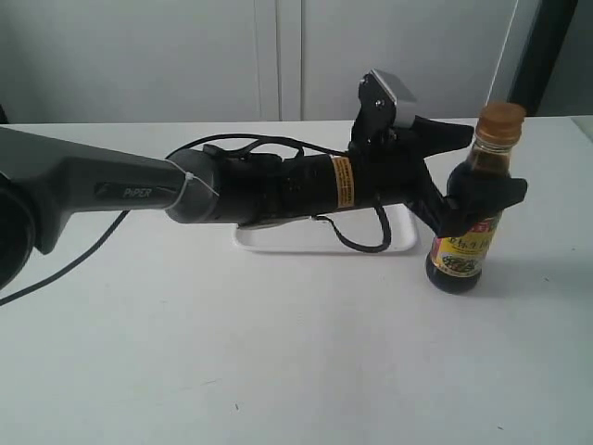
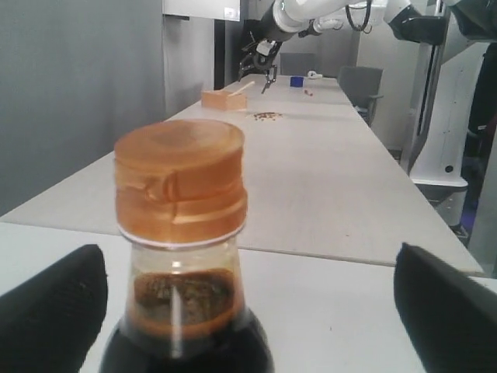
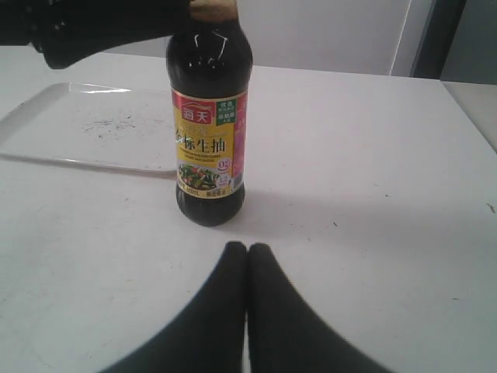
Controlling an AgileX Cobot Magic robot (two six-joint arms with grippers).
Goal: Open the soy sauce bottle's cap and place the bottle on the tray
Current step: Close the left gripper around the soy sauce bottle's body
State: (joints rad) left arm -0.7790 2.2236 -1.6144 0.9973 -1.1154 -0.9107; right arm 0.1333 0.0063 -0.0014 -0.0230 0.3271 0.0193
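My left gripper takes hold of the soy sauce bottle by its labeled body point(image 1: 462, 247) next, since that leaves the bottle's cap free to open.
The soy sauce bottle point(image 1: 466, 243) stands upright on the white table, just right of the tray point(image 1: 278, 243), not on it. Its golden-tan cap point(image 1: 501, 119) is closed. My left gripper point(image 1: 486, 165) reaches across and stands open around the bottle's shoulder. In the left wrist view the cap point(image 2: 178, 183) fills the front. The bottle point(image 2: 182, 326) sits close to one black finger point(image 2: 50, 307), with a wide gap to the other. The right wrist view shows the bottle point(image 3: 208, 140), the tray point(image 3: 78, 128) and my right gripper point(image 3: 248, 250), shut and empty, well away from the bottle.
The left arm and its looped cable point(image 1: 352, 243) lie over the tray. White cabinet doors point(image 1: 278, 56) close off the back. Behind the bottle runs a long table point(image 2: 326, 179) with a wooden box point(image 2: 224, 98) and another robot arm point(image 2: 272, 47).
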